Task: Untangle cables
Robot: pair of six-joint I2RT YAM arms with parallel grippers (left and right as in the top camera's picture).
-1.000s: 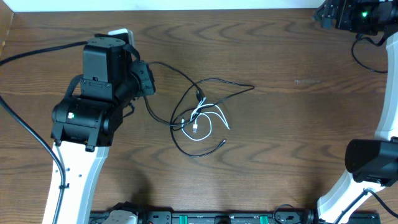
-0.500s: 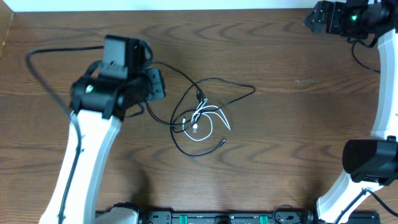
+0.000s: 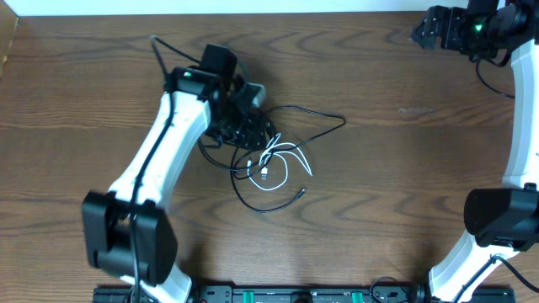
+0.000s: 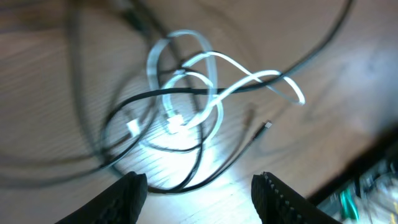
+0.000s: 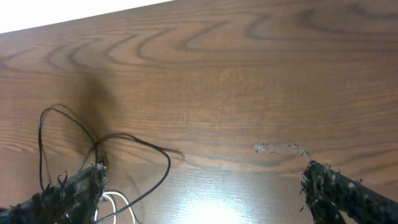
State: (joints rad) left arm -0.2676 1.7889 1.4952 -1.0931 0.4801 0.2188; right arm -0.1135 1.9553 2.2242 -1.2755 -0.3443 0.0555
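Observation:
In the left wrist view my fingers stop short of the white cable's loops, so my left gripper should lower about 7 cm and move about 3 cm to the right next, before it closes on them.
The cables lie tangled mid-table. The thin black cable (image 3: 307,111) runs in wide loops, and the shorter white cable (image 3: 282,164) coils inside them. In the left wrist view the white cable (image 4: 186,78) is knotted around a strand of the black cable (image 4: 143,96), blurred by motion. My left gripper (image 3: 251,128) hovers over the tangle's upper left; in its wrist view my left gripper (image 4: 198,198) is open with only table and a black strand between its fingers. My right gripper (image 3: 431,27) is far off at the back right, and its wrist view shows my right gripper (image 5: 205,198) wide open and empty, with the black cable (image 5: 163,163) at lower left.
A pale scuff mark (image 5: 277,148) sits on the wooden table to the right of the tangle. The right arm's base (image 3: 501,215) stands at the front edge. A black rail (image 3: 295,295) runs along the front edge.
My left arm has swung right from the table's left side to over the tangle, and its jaws have opened. The cables have not moved. The right arm barely shifted.

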